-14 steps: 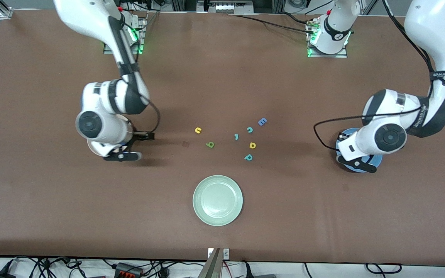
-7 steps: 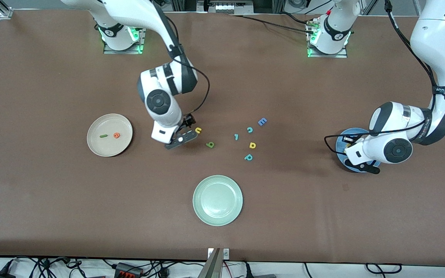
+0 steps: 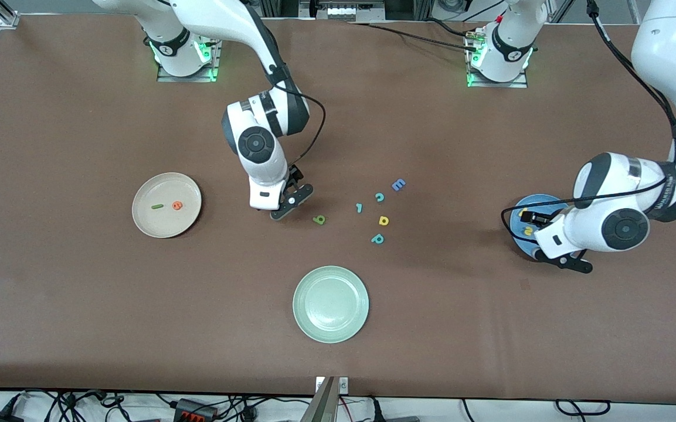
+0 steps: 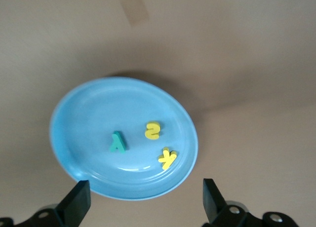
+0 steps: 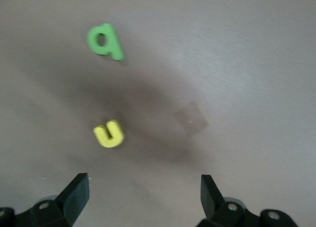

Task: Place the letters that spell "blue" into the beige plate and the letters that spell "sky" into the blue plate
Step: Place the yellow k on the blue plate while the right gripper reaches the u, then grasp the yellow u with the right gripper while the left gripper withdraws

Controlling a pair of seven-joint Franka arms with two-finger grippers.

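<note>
Next, my right gripper grabs the yellow "u" by its upright arms, to spell "blue" in the beige plate (image 3: 144, 220).
The blue plate (image 4: 89, 113) holds the teal "y" (image 4: 117, 142), yellow "s" (image 4: 152, 130) and yellow "k" (image 4: 167, 158). My left gripper (image 4: 143, 202) hangs open over that plate's rim with nothing between its fingers; in the front view the left gripper (image 3: 565, 259) and its arm cover much of the blue plate (image 3: 519, 217). The beige plate (image 3: 144, 220) holds the dark green "l" (image 3: 157, 206) and orange "e" (image 3: 177, 205). My right gripper (image 5: 143, 197) is open just above the table beside the yellow "u" (image 5: 109, 134). The green "b" (image 5: 104, 41) lies close by.
A pale green plate (image 3: 330, 303) sits near the front camera. Loose letters lie mid-table: a blue "E" (image 3: 398, 184), teal "c" (image 3: 379, 197), small teal hooked letter (image 3: 359, 207), yellow rounded letter (image 3: 383, 220) and teal "p" (image 3: 377, 238).
My right arm swung from over the beige plate to the yellow "u" at mid-table. My left gripper opened over the blue plate and drifted toward its rim.
</note>
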